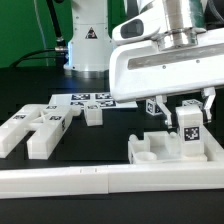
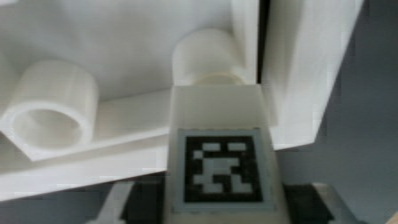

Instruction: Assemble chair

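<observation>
The lower end of the tagged post is in the white chair slab, so the robot's gripper should open now.
My gripper (image 1: 186,108) hangs at the exterior view's right, shut on a white chair post (image 1: 190,125) that carries a black-and-white tag. The post stands upright, and its lower end is at the white chair slab (image 1: 150,150) on the table. Whether it is seated there I cannot tell. In the wrist view the tagged post (image 2: 221,140) fills the space between my dark fingers (image 2: 135,204). Beyond it lies the slab (image 2: 107,150) with two round hollow sockets (image 2: 54,108).
One H-shaped white chair piece (image 1: 35,128) lies at the exterior view's left, and a small block (image 1: 93,115) sits near the middle. The marker board (image 1: 92,99) lies behind them. A long white rail (image 1: 100,181) runs along the front. The arm's base (image 1: 85,40) stands at the back.
</observation>
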Controlling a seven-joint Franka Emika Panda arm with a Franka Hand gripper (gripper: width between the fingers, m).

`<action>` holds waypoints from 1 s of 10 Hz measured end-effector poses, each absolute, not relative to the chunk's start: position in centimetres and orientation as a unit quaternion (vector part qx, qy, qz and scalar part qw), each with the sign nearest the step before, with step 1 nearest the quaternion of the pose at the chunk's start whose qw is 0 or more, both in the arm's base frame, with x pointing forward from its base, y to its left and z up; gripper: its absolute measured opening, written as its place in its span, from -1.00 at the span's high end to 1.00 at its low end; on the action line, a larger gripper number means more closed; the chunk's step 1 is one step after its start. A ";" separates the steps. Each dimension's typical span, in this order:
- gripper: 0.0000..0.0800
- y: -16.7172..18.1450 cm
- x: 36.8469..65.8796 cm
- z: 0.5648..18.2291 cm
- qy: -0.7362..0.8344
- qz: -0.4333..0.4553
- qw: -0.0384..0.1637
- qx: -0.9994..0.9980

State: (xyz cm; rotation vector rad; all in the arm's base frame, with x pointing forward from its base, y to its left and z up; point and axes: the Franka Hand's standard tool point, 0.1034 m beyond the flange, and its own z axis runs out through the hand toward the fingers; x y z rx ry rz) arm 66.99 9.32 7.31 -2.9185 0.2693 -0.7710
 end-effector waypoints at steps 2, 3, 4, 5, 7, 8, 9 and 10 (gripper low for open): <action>0.27 9.2 67.0 7.4 0.129 -0.253 0.065 -0.957; 0.03 9.2 67.0 7.3 0.130 -0.252 0.066 -0.957; -0.34 9.2 67.0 7.3 0.124 -0.252 0.064 -0.958; -0.34 9.4 66.9 7.3 0.105 -0.252 0.060 -0.960; -0.61 10.0 66.9 7.4 0.038 -0.250 0.046 -0.966; -0.61 10.4 66.9 7.6 0.007 -0.252 0.040 -0.967; -0.62 10.5 67.0 7.6 -0.062 -0.254 0.022 -0.965; -0.62 10.1 67.0 7.6 -0.103 -0.250 0.010 -0.963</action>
